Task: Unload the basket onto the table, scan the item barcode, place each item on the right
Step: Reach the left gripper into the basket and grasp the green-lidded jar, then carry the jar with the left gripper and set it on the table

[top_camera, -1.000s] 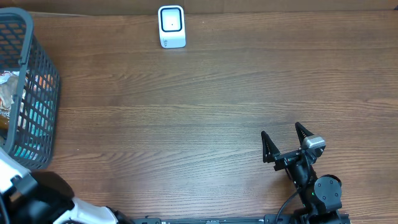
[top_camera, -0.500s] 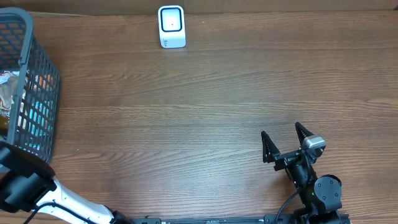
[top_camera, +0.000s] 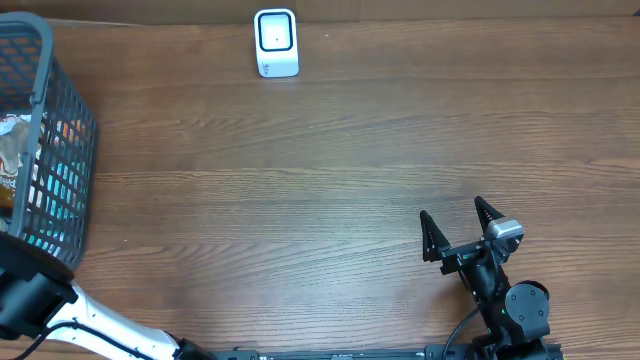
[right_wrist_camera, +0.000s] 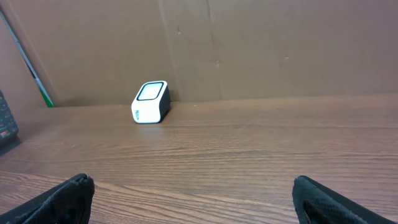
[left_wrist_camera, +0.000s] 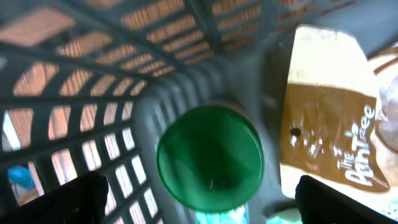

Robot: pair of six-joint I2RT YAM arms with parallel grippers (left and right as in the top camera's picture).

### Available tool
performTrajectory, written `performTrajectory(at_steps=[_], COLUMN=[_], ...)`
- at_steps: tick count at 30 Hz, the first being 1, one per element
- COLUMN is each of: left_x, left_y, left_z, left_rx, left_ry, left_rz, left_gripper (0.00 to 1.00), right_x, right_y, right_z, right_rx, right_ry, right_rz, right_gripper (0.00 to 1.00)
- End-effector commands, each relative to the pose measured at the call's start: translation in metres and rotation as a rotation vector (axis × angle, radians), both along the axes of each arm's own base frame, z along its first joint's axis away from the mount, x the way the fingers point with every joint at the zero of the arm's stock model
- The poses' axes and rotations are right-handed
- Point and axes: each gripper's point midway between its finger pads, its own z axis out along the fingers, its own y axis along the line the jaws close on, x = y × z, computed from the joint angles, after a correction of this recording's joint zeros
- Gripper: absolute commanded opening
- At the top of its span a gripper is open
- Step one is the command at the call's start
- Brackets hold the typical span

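The container should be grabbed next by my left gripper across its round green lid (left_wrist_camera: 209, 158), so its body stays uncovered to scan the barcode.
The white barcode scanner (top_camera: 276, 42) stands at the table's far edge, its dark window facing up; it also shows in the right wrist view as the scanner (right_wrist_camera: 151, 102), far ahead. My left gripper (left_wrist_camera: 205, 208) hangs open inside the grey basket (top_camera: 62, 150), over a container with a round green lid (left_wrist_camera: 209, 158). A brown and cream package (left_wrist_camera: 326, 118) lies to the right of the lid. Nothing is between the left fingers. My right gripper (top_camera: 455, 228) rests open and empty low over the table at the near right.
The basket's slatted wall (left_wrist_camera: 93, 118) curves close on the left of the green lid. Teal and orange packages (top_camera: 55, 190) show through the basket's side. A brown cardboard wall (right_wrist_camera: 280, 43) backs the table behind the scanner.
In the overhead view the left arm has shifted left and a little up, toward the basket's near end. The right arm has not moved.
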Motion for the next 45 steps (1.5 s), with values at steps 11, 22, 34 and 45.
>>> performTrajectory(at_steps=[11,22,34,45], left_x=[-0.001,0.001,0.002,0.003], left_y=[-0.001,0.001,0.002,0.003], left_z=[-0.044,-0.061,-0.073,-0.066], left_rx=[-0.054,-0.04,-0.054,-0.046], left_ry=[0.018,0.008,0.018,0.01], left_rz=[-0.088,-0.088,-0.087,-0.088], left_gripper=[0.99,0.95,0.74,0.47], right_x=[0.0,0.001,0.0,0.001], right_y=[-0.001,-0.001,-0.001,-0.001], right_z=[-0.003,-0.003,-0.003,-0.003], right_rx=[-0.001,-0.001,-0.001,-0.001], right_ry=[0.0,0.0,0.0,0.0], right_rz=[-0.006,-0.006,-0.006,-0.006], right_gripper=[1.0,1.0,1.0,1.0])
